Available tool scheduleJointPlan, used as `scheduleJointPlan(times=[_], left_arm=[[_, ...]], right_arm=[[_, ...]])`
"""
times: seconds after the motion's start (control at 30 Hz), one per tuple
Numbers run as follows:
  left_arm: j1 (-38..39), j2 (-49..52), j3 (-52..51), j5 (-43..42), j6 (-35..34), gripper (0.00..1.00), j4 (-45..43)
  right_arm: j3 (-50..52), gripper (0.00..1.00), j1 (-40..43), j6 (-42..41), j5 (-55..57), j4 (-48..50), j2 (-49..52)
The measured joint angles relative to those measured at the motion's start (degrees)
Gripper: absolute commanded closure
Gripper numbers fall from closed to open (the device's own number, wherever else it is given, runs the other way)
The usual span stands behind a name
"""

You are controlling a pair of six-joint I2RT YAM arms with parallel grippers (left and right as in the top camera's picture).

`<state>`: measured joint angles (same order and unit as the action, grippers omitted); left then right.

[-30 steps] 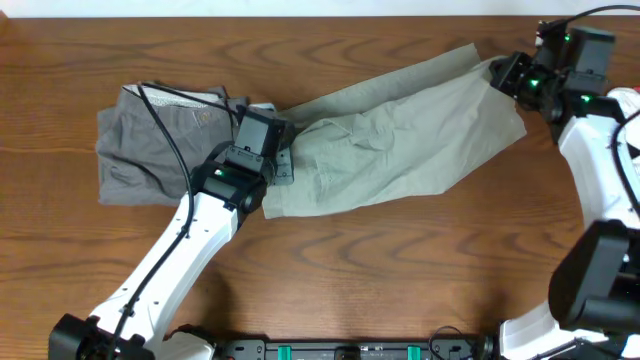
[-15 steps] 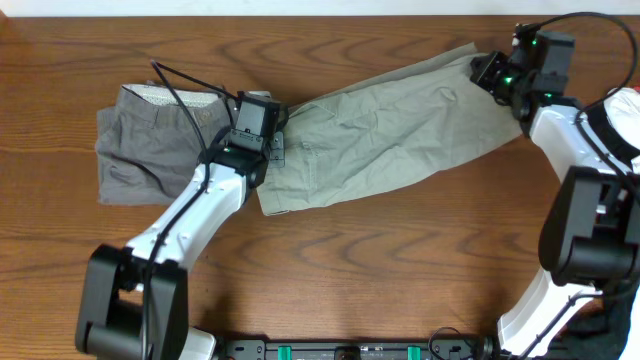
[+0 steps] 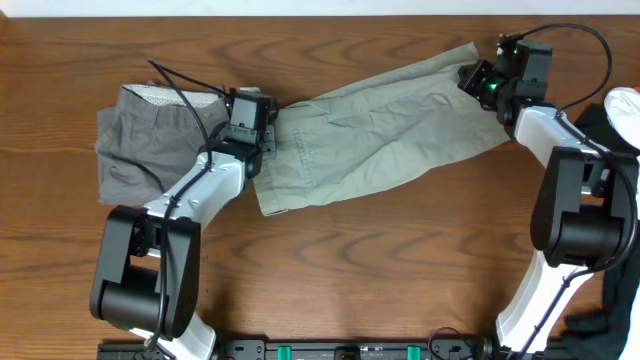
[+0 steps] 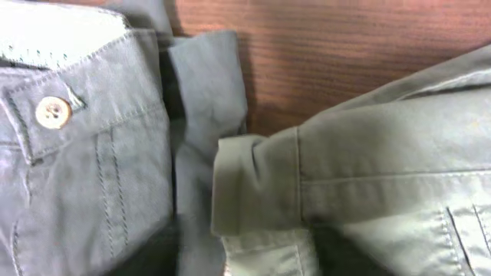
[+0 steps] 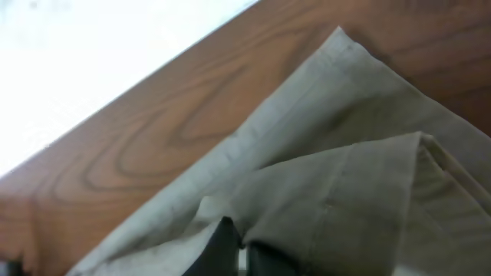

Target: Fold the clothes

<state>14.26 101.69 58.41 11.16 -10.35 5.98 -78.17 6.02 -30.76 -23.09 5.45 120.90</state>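
I will grab the khaki leg's far corner (image 3: 468,53) with my right gripper next, opposite the waistband (image 3: 278,178), to pull the khaki shorts straight for folding.
Light khaki shorts (image 3: 390,135) lie spread on a slant across the table, from centre to the far right. Darker grey shorts (image 3: 150,150) lie crumpled at the left, their button (image 4: 52,113) showing in the left wrist view. My left gripper (image 3: 268,150) sits over the khaki waistband (image 4: 345,176) where the two garments meet. It is open, its dark fingers (image 4: 146,259) wide apart with cloth lying between them. My right gripper (image 3: 472,80) is at the khaki leg's far corner (image 5: 345,54). Its fingertips (image 5: 229,241) stand almost together at a fold of the cloth.
The far table edge (image 5: 153,77) runs close behind the right gripper. A white item (image 3: 625,105) and dark fabric (image 3: 598,120) lie at the right edge. Bare wood (image 3: 380,270) stretches in front of the shorts.
Both arms have come down toward the table, and the khaki shorts lie flatter. My left gripper's jaws have opened.
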Motion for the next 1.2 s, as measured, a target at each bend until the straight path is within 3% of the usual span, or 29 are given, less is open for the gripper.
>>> scheduleJointPlan(times=[0.07,0.23,0.3,0.47,0.53,0.67,0.97,1.2], left_arm=[[-0.59,-0.07,0.04,0.02,-0.04,0.17,1.64],[-2.49,-3.50,0.46,-0.85,-0.09,0.17,11.63],[-2.78,-6.69,0.61,-2.80,-0.11,0.21,14.23],[-1.62,-14.40,2.40,-13.03,-0.24,0.51,20.11],[-0.57,-14.67,2.73,-15.67,-0.28,0.58,21.79],[1.86,-11.28,2.58,-18.75,-0.09,0.59,23.50],[5.18,-0.17,1.92,-21.55,-0.09,0.59,23.93],[5.18,2.34,1.92,-20.41,-0.09,0.59,25.97]], right_arm=[[-0.09,0.52,0.22,0.04,-0.52,0.74,0.02],[-0.59,0.52,2.62,0.57,-5.25,0.17,-0.11],[-0.66,0.59,4.35,1.07,-7.80,-2.75,-0.70],[-1.03,0.87,7.65,5.60,-10.43,-21.18,-4.98],[-1.16,0.96,7.15,7.74,-9.03,-28.68,-6.45],[-1.22,0.99,4.50,9.66,-0.46,-36.00,-6.56],[-1.49,0.99,2.45,10.95,9.51,-26.47,1.51],[-4.70,0.99,3.63,8.02,13.16,-33.14,2.43]])
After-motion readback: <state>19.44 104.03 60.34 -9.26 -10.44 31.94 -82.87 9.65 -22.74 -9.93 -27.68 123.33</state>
